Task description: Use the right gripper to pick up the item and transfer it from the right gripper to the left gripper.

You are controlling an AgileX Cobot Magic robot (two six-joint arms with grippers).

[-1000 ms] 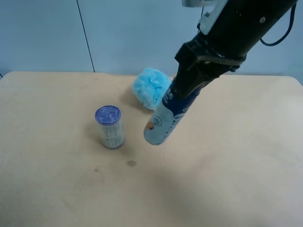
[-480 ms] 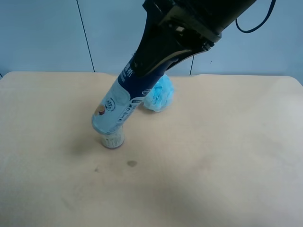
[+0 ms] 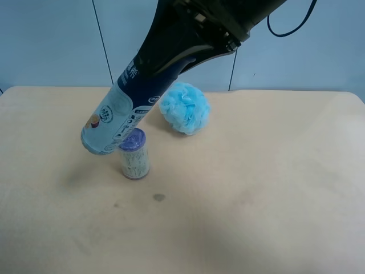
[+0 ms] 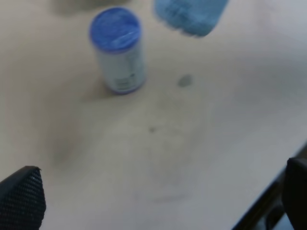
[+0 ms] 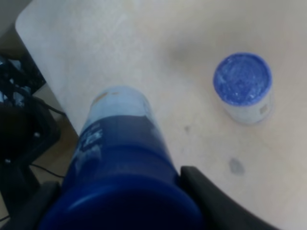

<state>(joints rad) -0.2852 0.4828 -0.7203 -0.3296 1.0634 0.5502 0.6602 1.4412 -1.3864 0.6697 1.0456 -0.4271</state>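
Observation:
Next, my left gripper grabs the bottle's pale blue lower body (image 3: 111,121), to take it from my right gripper on its dark blue upper part (image 3: 148,88).
The item, a slim bottle (image 3: 117,114) with a dark blue upper body and a pale blue lower part, hangs tilted in the air. Its pale end points down towards the exterior high view's left, just above the purple-lidded can (image 3: 134,153). My right gripper (image 3: 171,54) is shut on its dark blue upper part. In the right wrist view the bottle (image 5: 120,143) fills the space between the black fingers (image 5: 211,201). My left gripper (image 4: 158,194) is open and empty, its fingertips (image 4: 21,199) wide apart above the table. The bottle's pale end (image 4: 189,17) shows in that view.
The can also shows in both wrist views (image 5: 244,86) (image 4: 117,48). A fluffy light-blue bath puff (image 3: 184,107) lies behind it on the beige table (image 3: 274,188). A small dark spot (image 3: 159,197) marks the tabletop. The table's edge (image 5: 48,91) is near the bottle.
My right arm has carried the bottle up and towards the exterior high view's left, from in front of the bath puff to over the can.

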